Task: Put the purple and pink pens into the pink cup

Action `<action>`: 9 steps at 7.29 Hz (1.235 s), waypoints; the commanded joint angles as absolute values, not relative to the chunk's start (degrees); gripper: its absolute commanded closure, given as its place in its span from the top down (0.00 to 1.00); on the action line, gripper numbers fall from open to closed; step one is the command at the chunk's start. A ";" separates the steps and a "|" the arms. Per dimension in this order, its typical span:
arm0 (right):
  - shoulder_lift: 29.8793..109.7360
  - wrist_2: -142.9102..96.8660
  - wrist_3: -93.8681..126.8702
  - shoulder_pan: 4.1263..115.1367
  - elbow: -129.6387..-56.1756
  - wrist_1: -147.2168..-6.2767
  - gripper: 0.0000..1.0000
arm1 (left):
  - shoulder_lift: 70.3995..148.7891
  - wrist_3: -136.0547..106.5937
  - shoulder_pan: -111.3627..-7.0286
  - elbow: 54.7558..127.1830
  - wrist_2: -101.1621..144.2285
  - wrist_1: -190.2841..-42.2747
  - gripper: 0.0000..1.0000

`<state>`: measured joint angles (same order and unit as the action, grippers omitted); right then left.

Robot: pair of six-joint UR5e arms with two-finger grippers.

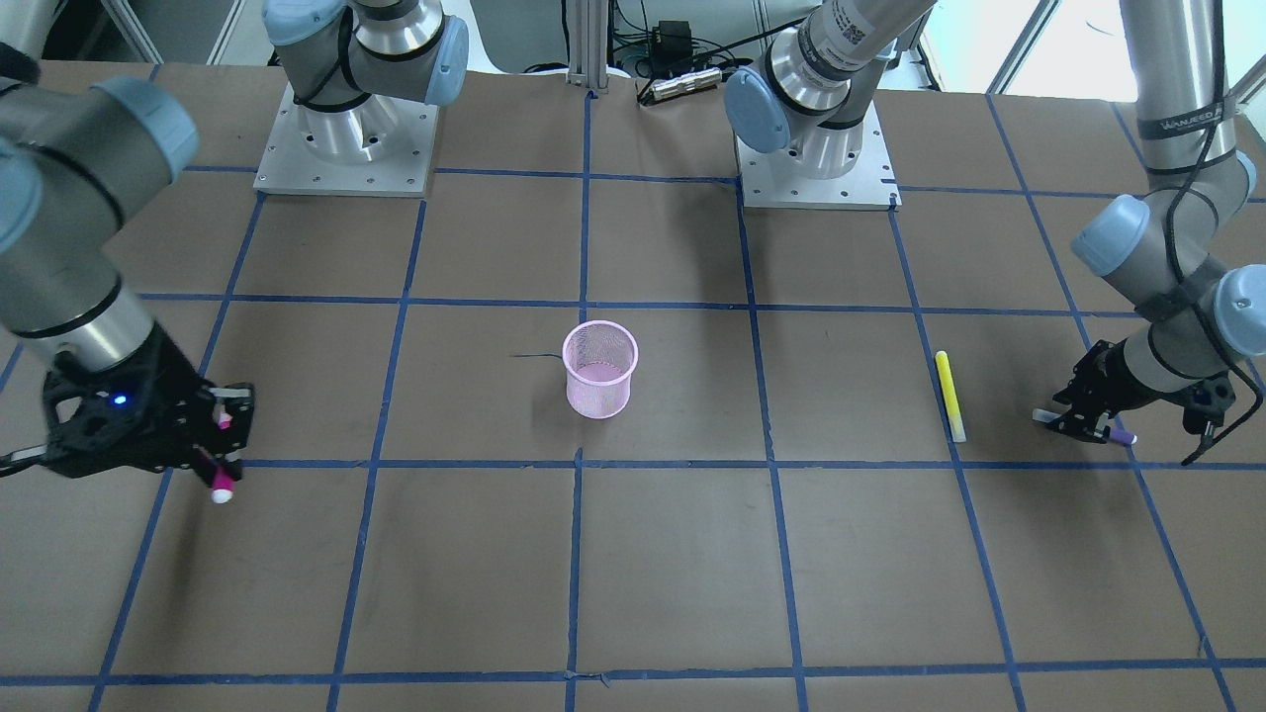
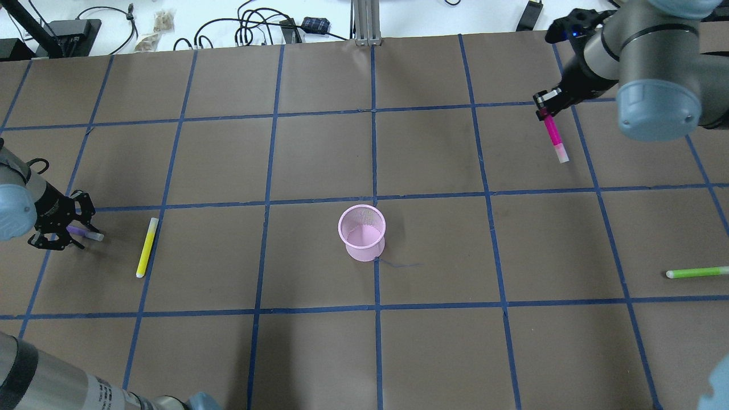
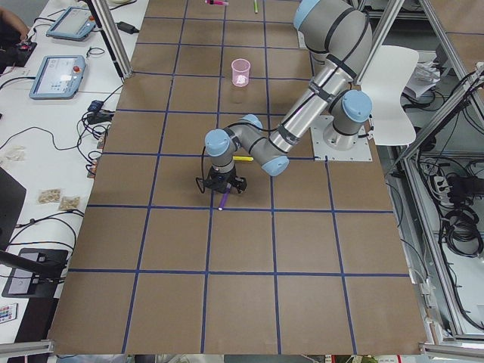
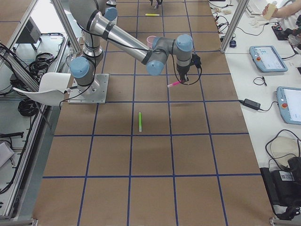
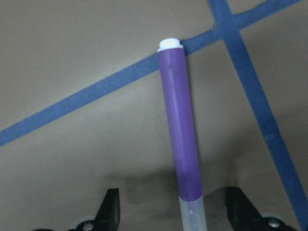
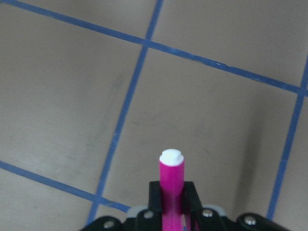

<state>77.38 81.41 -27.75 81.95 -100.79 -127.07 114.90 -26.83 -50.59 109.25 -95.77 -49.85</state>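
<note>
My left gripper picks up the purple pen by its translucent end with the cap [image 1: 1045,415] next. Then it puts the pen into the pink cup [image 1: 599,368].
The pink mesh cup [image 2: 362,232] stands upright mid-table, also in the front view [image 1: 599,369]. My left gripper [image 2: 57,225] is low at the table's left side. It is open, with one finger [image 5: 108,211] on each side of the purple pen [image 5: 180,139], which lies on the table [image 2: 85,232]. My right gripper [image 2: 545,108] is shut on the pink pen [image 2: 555,139] and holds it above the table at the far right, well away from the cup. The pen's white tip points down and outward [image 6: 172,178].
A yellow pen [image 2: 147,246] lies on the table just right of my left gripper, between it and the cup. A green pen [image 2: 697,273] lies near the right edge. Both arm bases [image 1: 346,138] stand at the robot's side of the table.
</note>
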 commanded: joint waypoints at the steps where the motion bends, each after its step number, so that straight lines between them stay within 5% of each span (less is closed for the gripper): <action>1: 79.36 81.30 -17.03 95.83 -103.70 -138.89 0.00 | 114.61 -27.24 -50.54 109.16 -93.27 -49.83 0.23; 3: 79.01 86.71 -1.31 107.88 -105.89 -152.18 0.00 | 114.08 -27.33 -50.62 108.99 -92.72 -49.75 0.01; 9: 78.05 95.19 9.30 118.12 -116.63 -170.69 0.00 | 113.73 -26.72 -50.98 108.11 -92.72 -49.75 0.00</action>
<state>78.24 95.25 7.91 117.70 -116.06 -170.20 113.81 -26.75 -50.88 108.38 -92.72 -49.77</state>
